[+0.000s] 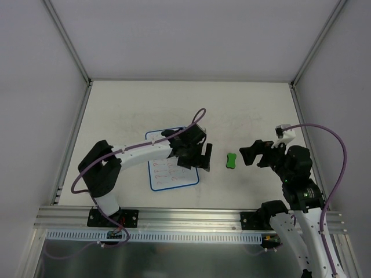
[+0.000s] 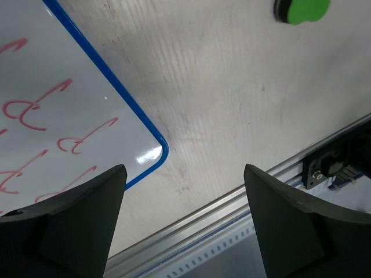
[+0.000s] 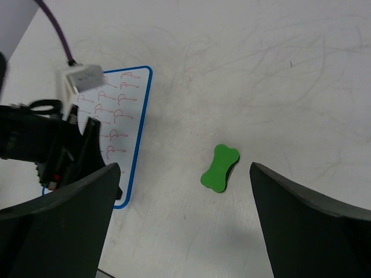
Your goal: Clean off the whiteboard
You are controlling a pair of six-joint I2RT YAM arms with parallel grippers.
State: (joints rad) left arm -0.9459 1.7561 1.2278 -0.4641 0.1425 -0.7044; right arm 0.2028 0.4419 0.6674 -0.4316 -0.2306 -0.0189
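My right gripper next needs to grab the green bone-shaped eraser from above across its narrow middle (image 1: pixel 231 161) to erase the whiteboard (image 1: pixel 173 174). The eraser's bottom will stay free.
The whiteboard (image 1: pixel 173 174) lies flat on the table left of centre, blue-bordered, with rows of small red marks. My left arm covers its far half. My left gripper (image 1: pixel 197 158) is open and empty, above the board's right edge near the near right corner (image 2: pixel 156 152). The board (image 2: pixel 52 98) fills the left of the left wrist view. The green bone-shaped eraser (image 1: pixel 231 161) lies on the table between the grippers, also in the left wrist view (image 2: pixel 301 10) and the right wrist view (image 3: pixel 220 168). My right gripper (image 1: pixel 249 156) is open and empty, just right of the eraser. The board (image 3: pixel 124 110) shows at left in the right wrist view.
An aluminium rail (image 1: pixel 191 217) runs along the table's near edge, also in the left wrist view (image 2: pixel 232 220). White walls (image 1: pixel 35 87) close in the left, right and back. Purple cables (image 1: pixel 339 156) loop over both arms. The tabletop (image 1: pixel 243 110) is scuffed off-white.
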